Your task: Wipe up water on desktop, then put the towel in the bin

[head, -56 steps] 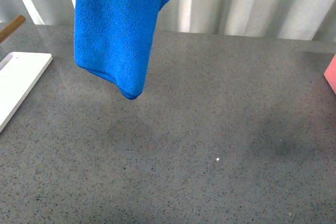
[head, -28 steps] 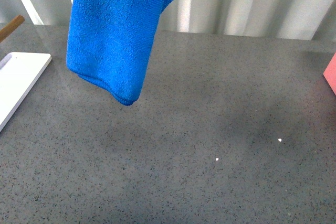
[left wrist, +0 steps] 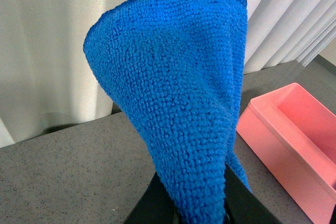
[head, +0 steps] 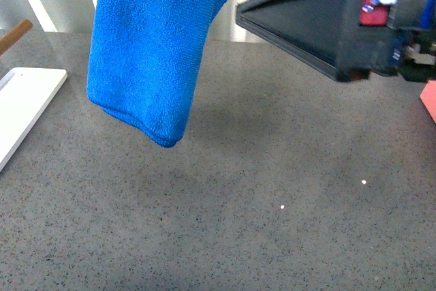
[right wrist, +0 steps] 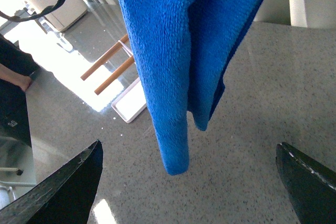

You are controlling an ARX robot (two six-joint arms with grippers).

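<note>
I should grab the wet towel by the part (left wrist: 178,19) hanging below my left gripper with my right gripper next. Then it can go into the pink bin (left wrist: 294,140).
The blue fluffy towel (head: 155,46) hangs folded from the top of the front view, its lower end a little above the grey speckled desktop (head: 225,223). My left gripper (left wrist: 193,207) is shut on the towel (left wrist: 178,103), its black fingers (left wrist: 152,205) pinching the cloth from both sides. My right gripper (head: 286,18) is open and empty, in the air at the upper right, beside the towel and apart from it. In the right wrist view the towel (right wrist: 168,61) hangs ahead of the wide-open right gripper (right wrist: 188,146). The pink bin (left wrist: 294,140) stands on the desktop.
A white flat tray (head: 20,107) lies at the left edge, with a wooden handle (head: 15,35) behind it. The bin's corner (head: 430,99) shows at the right edge. Two tiny bright specks (head: 283,206) lie on the desktop. Pale curtains (left wrist: 52,51) hang behind.
My right gripper has come into the front view at the upper right. The towel has swung slightly left and now hangs about still.
</note>
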